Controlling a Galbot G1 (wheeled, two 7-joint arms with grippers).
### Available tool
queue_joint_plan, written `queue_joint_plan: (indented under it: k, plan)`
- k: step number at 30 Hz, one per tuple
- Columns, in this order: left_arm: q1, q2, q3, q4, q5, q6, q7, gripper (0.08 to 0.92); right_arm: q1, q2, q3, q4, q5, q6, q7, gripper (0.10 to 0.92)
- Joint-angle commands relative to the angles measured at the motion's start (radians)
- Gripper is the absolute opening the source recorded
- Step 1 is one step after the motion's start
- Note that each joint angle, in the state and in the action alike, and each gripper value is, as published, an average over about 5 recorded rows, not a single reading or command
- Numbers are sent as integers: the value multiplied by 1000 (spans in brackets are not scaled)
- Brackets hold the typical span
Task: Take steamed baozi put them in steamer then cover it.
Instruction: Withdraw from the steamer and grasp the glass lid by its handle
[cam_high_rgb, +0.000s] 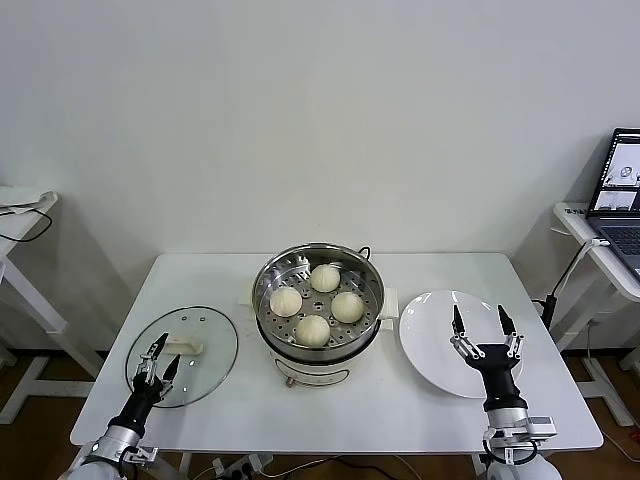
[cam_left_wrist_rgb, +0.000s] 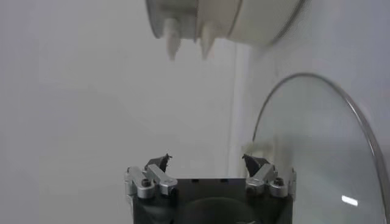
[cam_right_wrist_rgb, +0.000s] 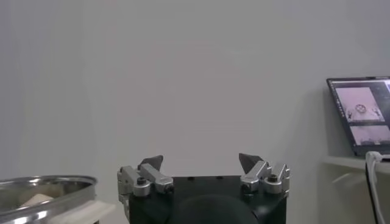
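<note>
My left gripper should grab the glass lid by its cream knob (cam_high_rgb: 186, 347) next, so it can cover the steamer (cam_high_rgb: 318, 262) and the baozi with the lid.
The steamer (cam_high_rgb: 318, 262), a shiny steel pot on a cream-white base, stands mid-table with several cream-white baozi (cam_high_rgb: 313, 329) on its perforated tray. The round glass lid (cam_high_rgb: 205, 345) lies flat on the table to the steamer's left, its cream knob (cam_high_rgb: 186, 347) up. My left gripper (cam_high_rgb: 157, 361) is open, low over the lid's near edge, close to the knob; the left wrist view shows the lid (cam_left_wrist_rgb: 317, 158) and the steamer base (cam_left_wrist_rgb: 244, 24) beyond the open left gripper (cam_left_wrist_rgb: 207, 159). My right gripper (cam_high_rgb: 478, 325) is open and empty over the white plate (cam_high_rgb: 430, 345); it also shows in the right wrist view (cam_right_wrist_rgb: 201, 161).
The empty white plate lies right of the steamer. A side table with a laptop (cam_high_rgb: 618, 195) stands at far right, another white table (cam_high_rgb: 25, 215) at far left. The table's front edge is close to both arms. The steamer rim (cam_right_wrist_rgb: 42, 185) shows in the right wrist view.
</note>
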Motion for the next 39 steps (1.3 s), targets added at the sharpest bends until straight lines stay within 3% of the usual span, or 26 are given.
queue_joint_plan:
  k: [1,39]
  plan:
    - [-58,8,0,66,92,19,-27,823,1,8,2,-8,-5,6,0,823]
    - [-231,-9,44,212,126,85,-14,823,0,8,-12,-42,-16,13,-15,823]
